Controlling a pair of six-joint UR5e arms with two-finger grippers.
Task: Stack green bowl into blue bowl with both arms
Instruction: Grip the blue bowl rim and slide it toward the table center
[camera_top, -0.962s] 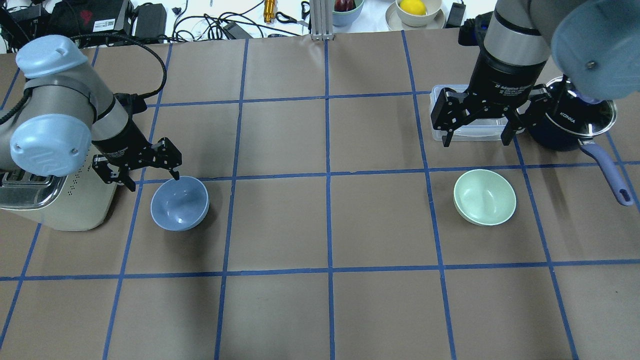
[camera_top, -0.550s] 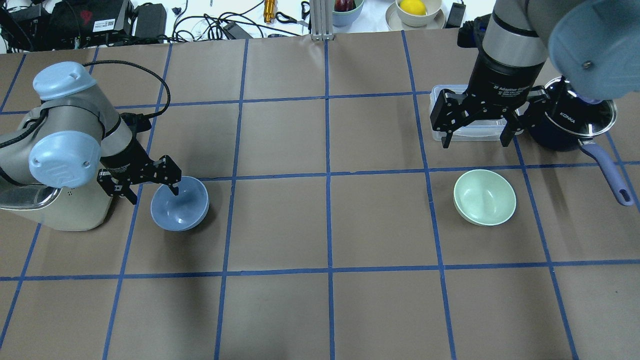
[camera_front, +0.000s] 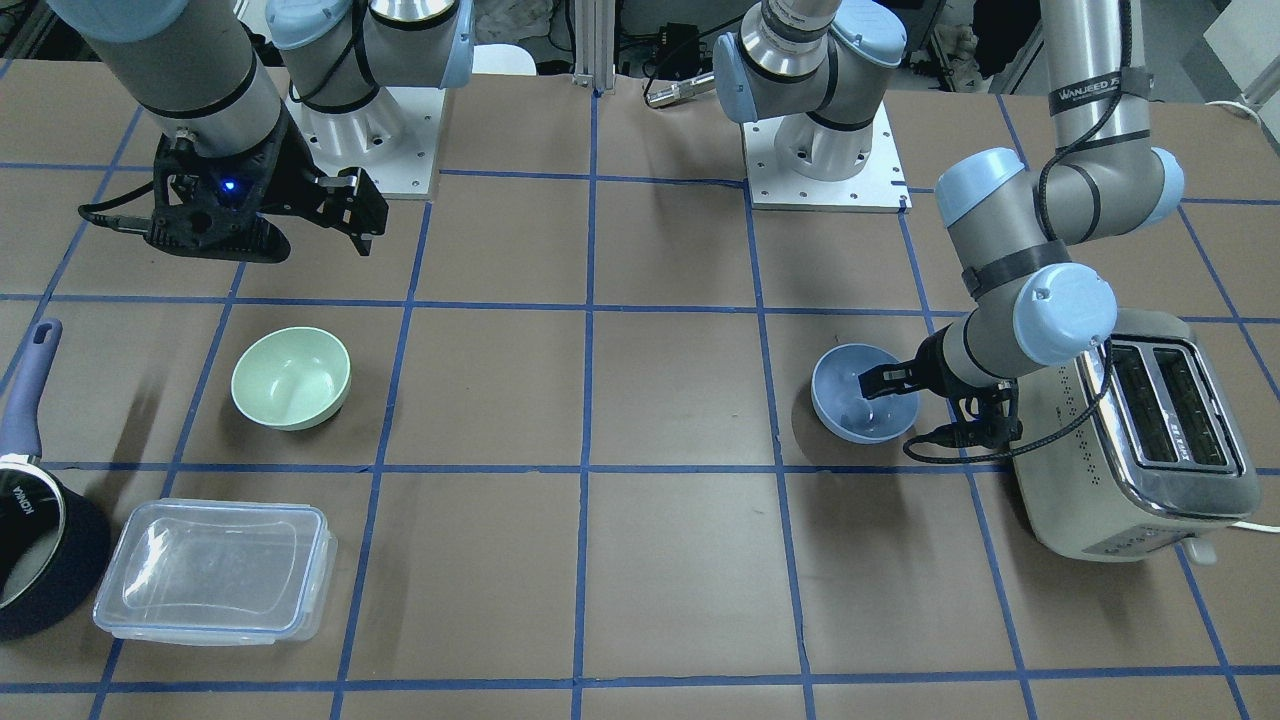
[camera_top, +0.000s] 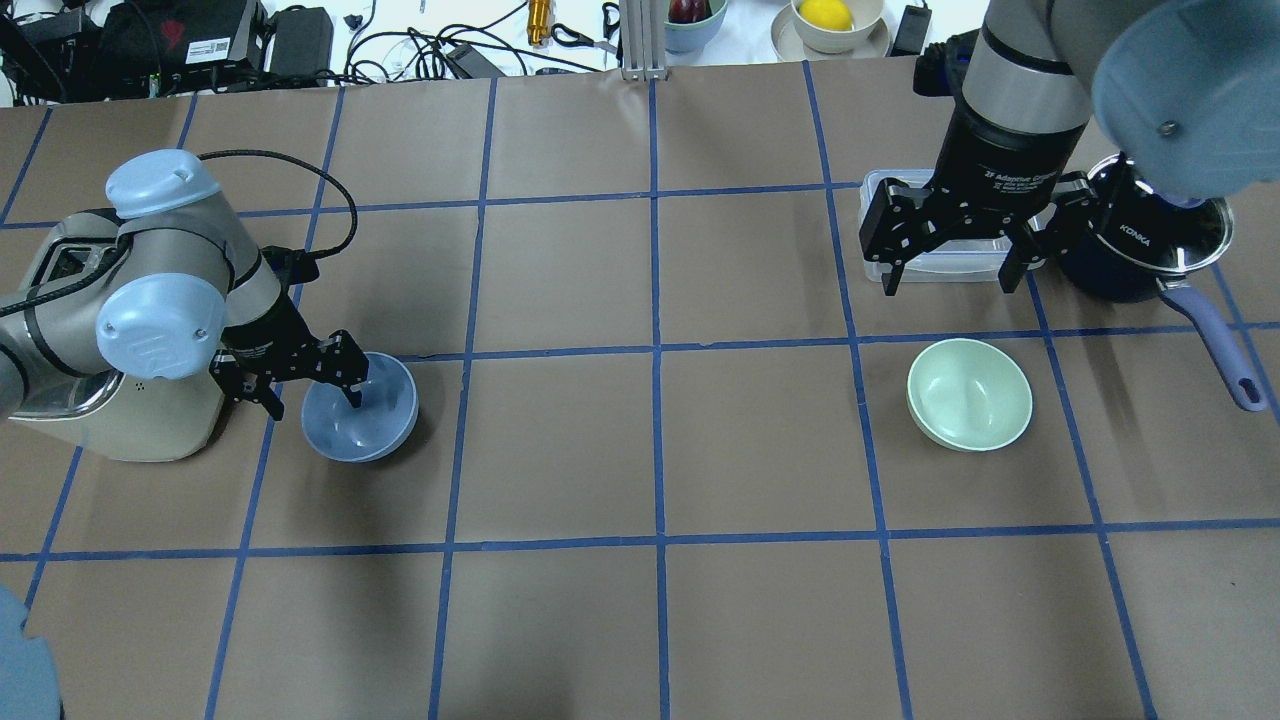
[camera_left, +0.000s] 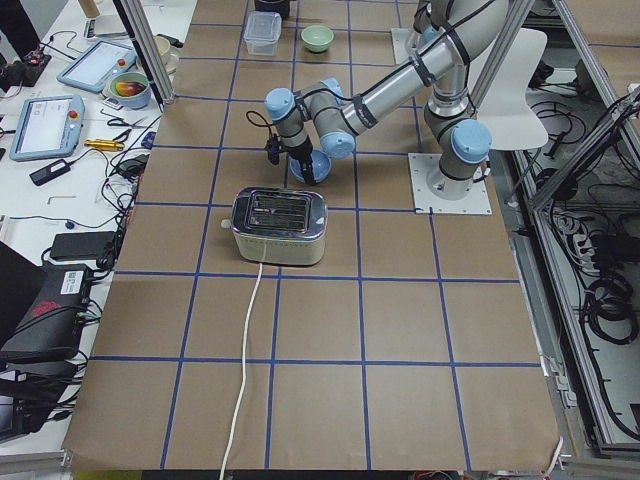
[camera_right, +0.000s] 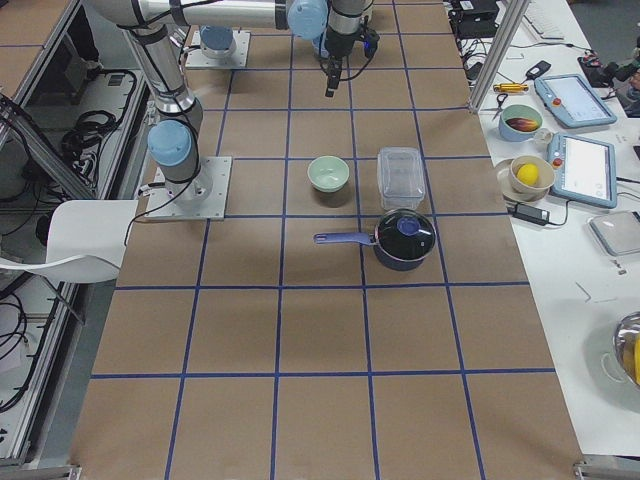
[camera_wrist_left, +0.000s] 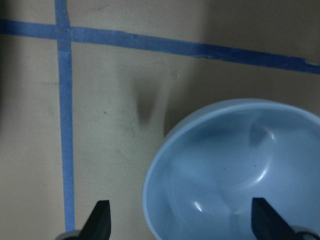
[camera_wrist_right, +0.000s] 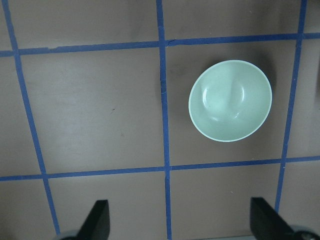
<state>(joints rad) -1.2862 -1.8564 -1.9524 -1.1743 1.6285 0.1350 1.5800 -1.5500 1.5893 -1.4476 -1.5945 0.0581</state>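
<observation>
The left gripper takes hold of the blue bowl by its rim (camera_front: 861, 353) (camera_wrist_left: 162, 150) next, to bring the bowl into place for stacking.
The blue bowl (camera_top: 360, 408) sits upright on the table's left side, next to the toaster. My left gripper (camera_top: 312, 398) is open and low over the bowl's left rim, with one finger inside the bowl and the other outside it. The left wrist view shows the blue bowl (camera_wrist_left: 240, 170) filling the lower right, between the fingertips (camera_wrist_left: 101, 220). The green bowl (camera_top: 970, 393) sits upright and alone on the right side. My right gripper (camera_top: 948, 283) is open and empty, hanging high behind the green bowl. The green bowl also shows in the right wrist view (camera_wrist_right: 230, 100).
A cream toaster (camera_top: 130, 425) stands just left of the blue bowl, under my left arm. A clear lidded container (camera_front: 215, 570) and a dark blue saucepan (camera_top: 1140, 250) with a long handle stand behind the green bowl. Cables and dishes lie beyond the far table edge.
My left arm has lowered, so one finger now reaches inside the blue bowl. The right arm and both bowls have hardly moved.
</observation>
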